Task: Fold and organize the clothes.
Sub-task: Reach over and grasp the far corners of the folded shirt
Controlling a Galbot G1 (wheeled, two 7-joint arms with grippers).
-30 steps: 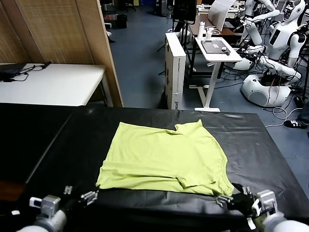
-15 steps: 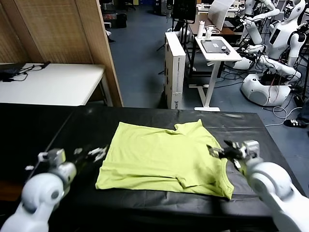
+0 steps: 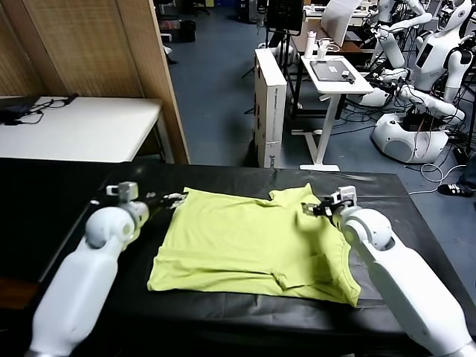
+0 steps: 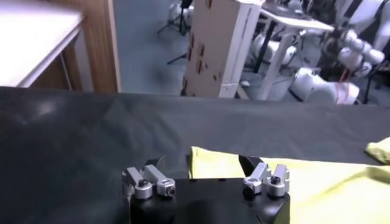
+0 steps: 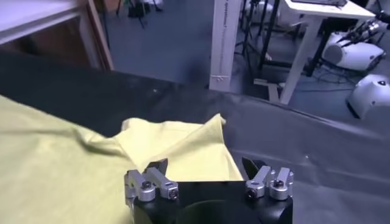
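Note:
My left gripper grabs its hem's corner [image 3: 187, 194] next, to fold the T-shirt [image 3: 253, 242] into a band.
A lime yellow-green T-shirt [image 3: 253, 242], the clothes, lies spread flat on the black table [image 3: 394, 230]. My left gripper [image 3: 175, 199] hovers open at the shirt's far left corner. In the left wrist view that corner [image 4: 210, 165] sits between the spread jaws of the left gripper [image 4: 204, 164]. My right gripper [image 3: 316, 208] is open at the shirt's far right corner. The right wrist view has the pointed fold of cloth [image 5: 183, 146] lying just ahead of the right gripper [image 5: 205, 165]. Neither gripper holds anything.
Beyond the table's far edge there is open floor with a tall cardboard box [image 3: 269, 104] and a white standing desk [image 3: 335, 74]. A white table [image 3: 82, 126] and a wooden partition [image 3: 89, 52] stand at the back left. Other robots [image 3: 416, 111] are at the back right.
Both arms have swung from the table's near edge out to the shirt's far corners, one on each side. Both grippers stayed open and the shirt has not moved.

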